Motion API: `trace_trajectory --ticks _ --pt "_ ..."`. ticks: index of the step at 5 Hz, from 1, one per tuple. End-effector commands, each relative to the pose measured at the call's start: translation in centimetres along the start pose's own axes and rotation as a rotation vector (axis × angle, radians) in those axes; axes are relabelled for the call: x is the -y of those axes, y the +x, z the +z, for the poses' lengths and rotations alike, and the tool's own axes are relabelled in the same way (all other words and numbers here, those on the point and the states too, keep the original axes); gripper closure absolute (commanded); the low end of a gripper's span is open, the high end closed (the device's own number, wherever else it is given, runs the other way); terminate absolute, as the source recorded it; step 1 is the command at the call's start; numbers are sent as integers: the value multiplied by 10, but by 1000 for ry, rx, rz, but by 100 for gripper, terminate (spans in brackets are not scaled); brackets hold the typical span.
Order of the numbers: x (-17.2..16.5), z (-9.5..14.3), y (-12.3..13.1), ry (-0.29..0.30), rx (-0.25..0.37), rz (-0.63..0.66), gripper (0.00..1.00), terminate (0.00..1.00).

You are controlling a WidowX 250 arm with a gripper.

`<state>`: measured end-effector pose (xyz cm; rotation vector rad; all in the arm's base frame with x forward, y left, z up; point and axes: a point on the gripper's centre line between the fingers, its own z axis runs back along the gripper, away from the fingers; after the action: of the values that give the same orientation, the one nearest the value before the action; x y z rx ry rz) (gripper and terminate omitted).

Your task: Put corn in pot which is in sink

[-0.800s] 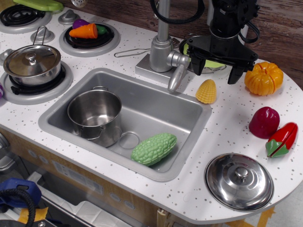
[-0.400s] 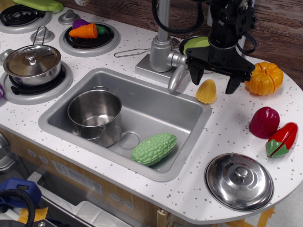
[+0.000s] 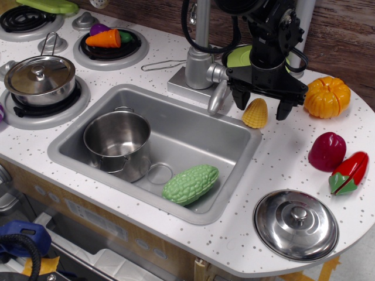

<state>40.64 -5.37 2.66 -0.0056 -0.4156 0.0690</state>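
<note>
My gripper next needs to grab the yellow corn by its kernel-covered sides, so that it can put the corn [image 3: 255, 113] in the pot in the sink.
The yellow corn [image 3: 255, 113] lies on the white speckled counter just past the sink's far right corner. My gripper [image 3: 261, 108] is open right over it, one black finger to its left and one [image 3: 283, 109] to its right, so the corn sits between them. The open steel pot [image 3: 117, 135] stands in the left part of the grey sink [image 3: 234, 153], empty as far as I can see.
A green bumpy gourd [image 3: 190, 184] lies in the sink near the drain. The faucet [image 3: 206, 64] stands just left of my gripper. An orange pumpkin [image 3: 326, 97], a dark red vegetable [image 3: 327, 151], a red pepper [image 3: 350, 171] and a loose lid [image 3: 296, 223] are on the right. A lidded pot [image 3: 40, 76] sits on the left burner.
My gripper has come down and slightly left, from above the counter behind the corn to straddling the corn. The corn has not moved.
</note>
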Motion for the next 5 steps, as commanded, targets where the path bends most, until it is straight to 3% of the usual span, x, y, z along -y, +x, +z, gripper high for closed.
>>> trace_trajectory --ticks 1,2,3,5 --pt "-9 -2 11 -57 48 24 0 0" --pt "-8 -7 10 -53 63 46 100 0" --pt "-8 -6 11 -52 59 42 100 0" --pt "-14 37 15 104 24 -33 100 0"
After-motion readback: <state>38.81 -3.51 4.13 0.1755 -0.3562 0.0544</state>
